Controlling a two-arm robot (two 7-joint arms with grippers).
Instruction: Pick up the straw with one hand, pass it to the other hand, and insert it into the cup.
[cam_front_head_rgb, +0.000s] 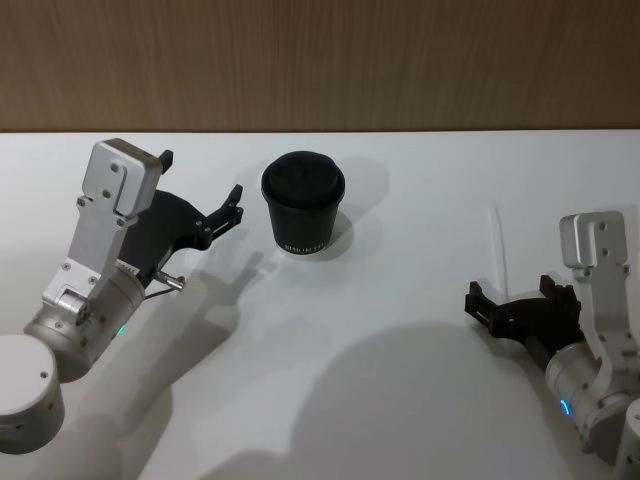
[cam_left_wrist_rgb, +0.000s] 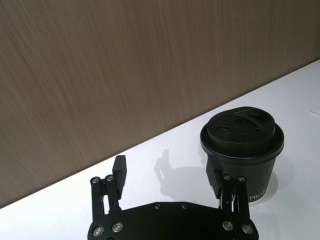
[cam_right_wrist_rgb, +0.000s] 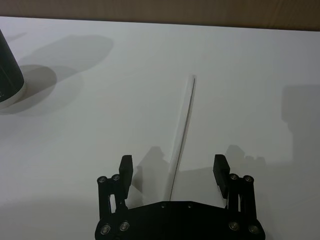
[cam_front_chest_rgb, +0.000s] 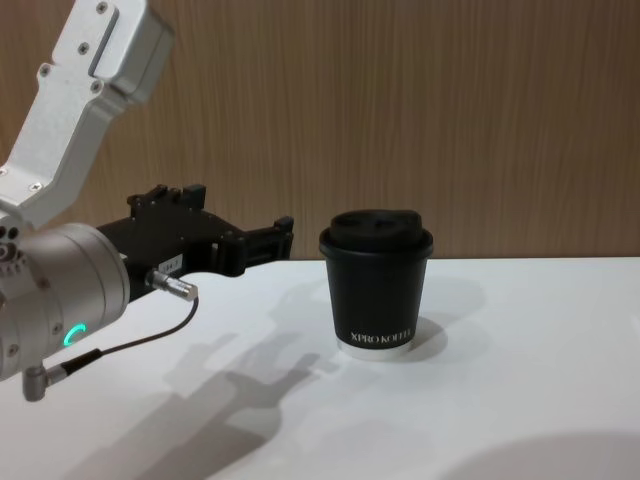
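The straw should be grabbed next by its lower end (cam_front_head_rgb: 504, 294) with my right gripper, which leaves the straw's middle (cam_front_head_rgb: 498, 248) free for the other hand.
The black lidded cup (cam_front_head_rgb: 303, 205) stands upright on the white table, lettering facing me in the chest view (cam_front_chest_rgb: 380, 285). The thin white straw (cam_front_head_rgb: 498, 245) lies flat on the table at the right. My right gripper (cam_front_head_rgb: 511, 289) is open at the straw's near end; in the right wrist view the straw (cam_right_wrist_rgb: 184, 125) runs between its spread fingers (cam_right_wrist_rgb: 126, 167), untouched, with the gripper (cam_right_wrist_rgb: 173, 167) hovering just over it. Open and holding nothing, my left gripper (cam_front_head_rgb: 200, 180) hangs left of the cup; the left wrist view has the cup (cam_left_wrist_rgb: 242, 150) just beyond one fingertip (cam_left_wrist_rgb: 217, 180).
The white table (cam_front_head_rgb: 400, 380) stretches between the two arms, bare but for the cup and the straw. A wooden wall (cam_front_head_rgb: 320, 60) runs along the table's far edge, close behind the cup.
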